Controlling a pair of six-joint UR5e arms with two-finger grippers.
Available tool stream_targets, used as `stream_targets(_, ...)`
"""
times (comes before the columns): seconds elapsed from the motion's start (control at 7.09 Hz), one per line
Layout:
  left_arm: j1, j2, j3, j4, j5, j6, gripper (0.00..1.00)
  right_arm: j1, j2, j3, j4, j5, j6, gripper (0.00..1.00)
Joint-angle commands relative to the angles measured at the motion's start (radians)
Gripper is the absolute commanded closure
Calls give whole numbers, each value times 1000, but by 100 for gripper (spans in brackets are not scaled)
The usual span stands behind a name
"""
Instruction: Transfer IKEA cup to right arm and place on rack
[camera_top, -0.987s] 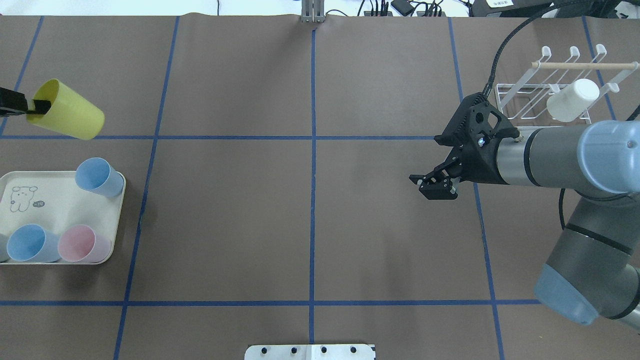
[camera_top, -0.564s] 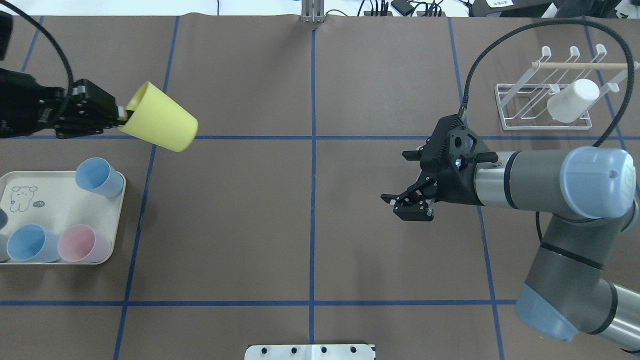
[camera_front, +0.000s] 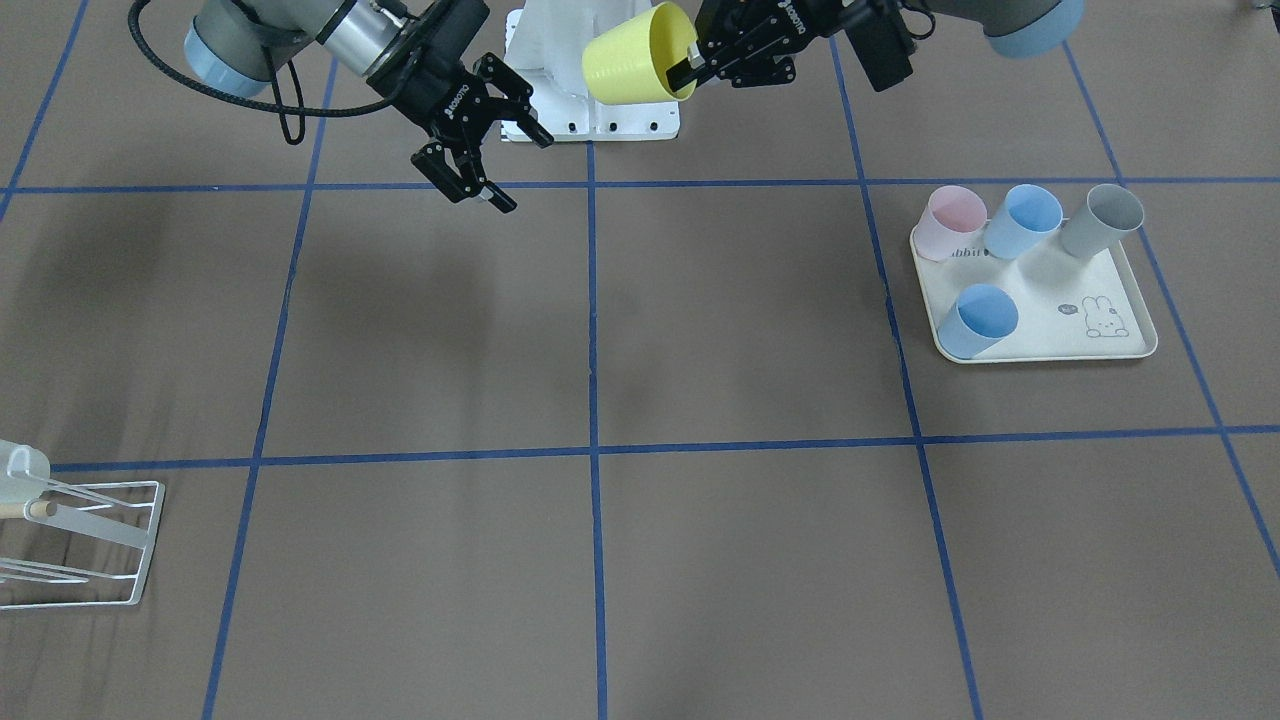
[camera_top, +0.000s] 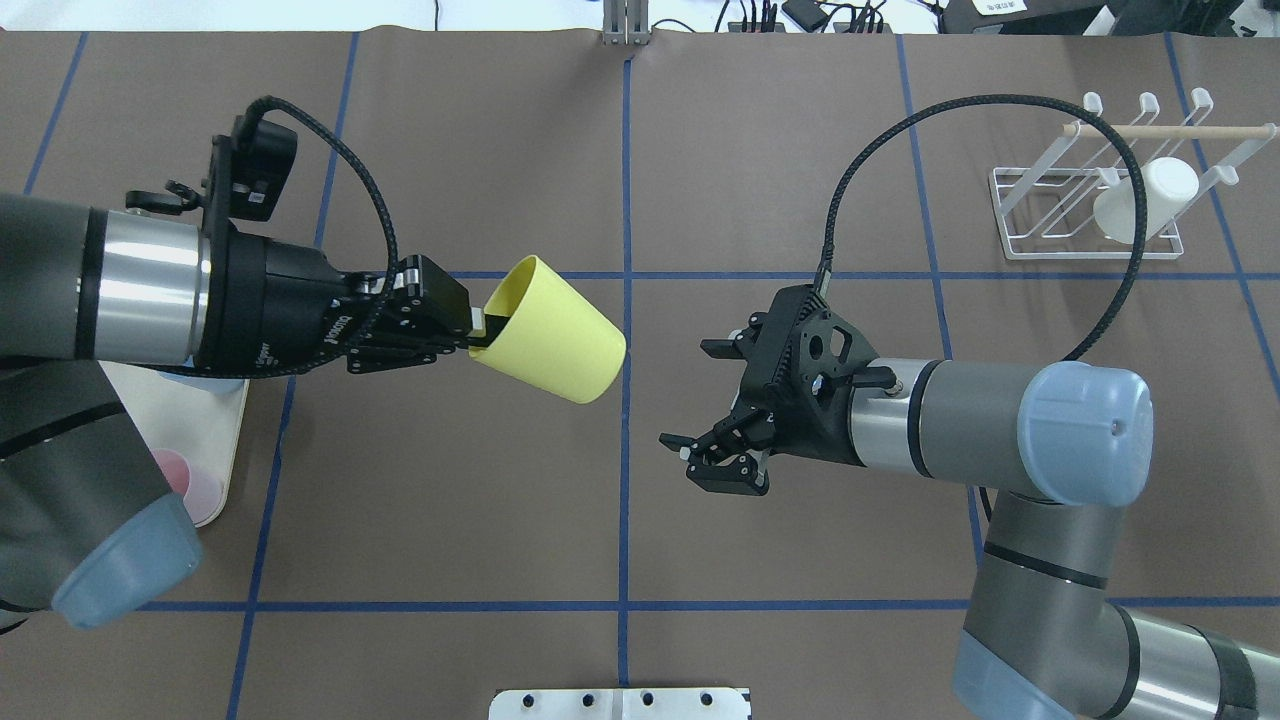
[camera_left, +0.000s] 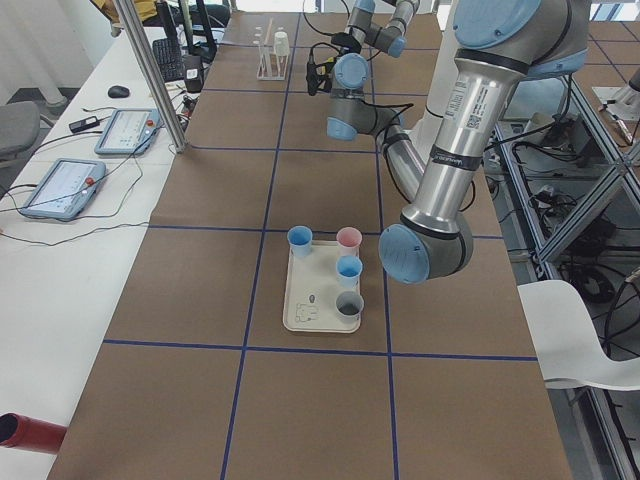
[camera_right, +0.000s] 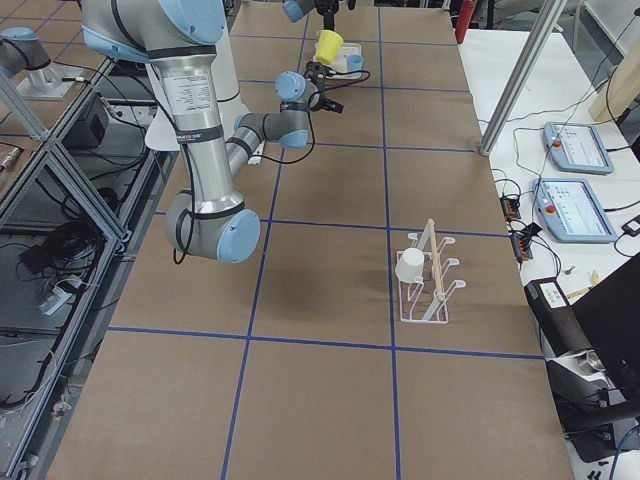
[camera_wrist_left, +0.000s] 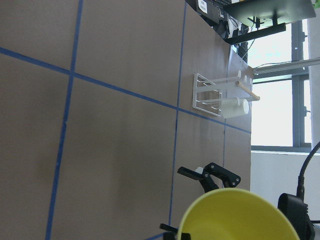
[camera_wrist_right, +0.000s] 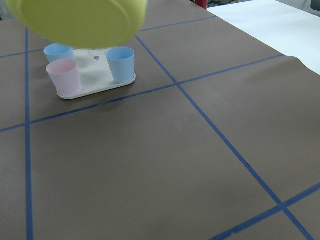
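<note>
The fingers of my left gripper crowd the rim of the yellow cup. Next, my right gripper grabs the cup by its free base end (camera_front: 601, 72) (camera_wrist_right: 82, 22).
A yellow cup (camera_top: 552, 331) hangs in the air left of the table's middle, tilted, its base pointing right. My left gripper (camera_top: 482, 336) is shut on its rim. It also shows in the front view (camera_front: 640, 55) with the left gripper (camera_front: 690, 68) on it. My right gripper (camera_top: 700, 408), on the arm with the black cable loop, is open and empty. It is a short way right of the cup's base and apart from it; it also shows in the front view (camera_front: 528, 172). The white wire rack (camera_top: 1040, 215) stands at the far right with a white cup (camera_top: 1145, 200) on it.
A cream rabbit-print tray (camera_front: 1040, 335) holds a pink cup (camera_front: 950, 220), two blue cups (camera_front: 1025, 218) and a grey cup (camera_front: 1100, 218) on my left side. My left arm hides most of the tray (camera_top: 228, 420) from overhead. The robot's white base plate (camera_top: 620, 703) lies at the near edge.
My left arm has carried the yellow cup rightwards to near the table's centre line. My right arm has moved left and nearer towards it, its gripper still open.
</note>
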Motion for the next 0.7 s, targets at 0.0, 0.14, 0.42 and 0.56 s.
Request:
stream_targets(0.0,61,-10,13,1,55,8,100,-32,4,-43,141,-4,-3,0)
stream_targets(0.14,77,-12,27,0,74,8,100,-35,6,-42,143,-8,0,0)
stream_targets(0.42,113,-18,41,0,129,8,100,-38,13,-37,143,-13,6,0)
stream_targets(0.56,117,-36,59,0,140,8,100,-41,16,-35,143,-16,6,0)
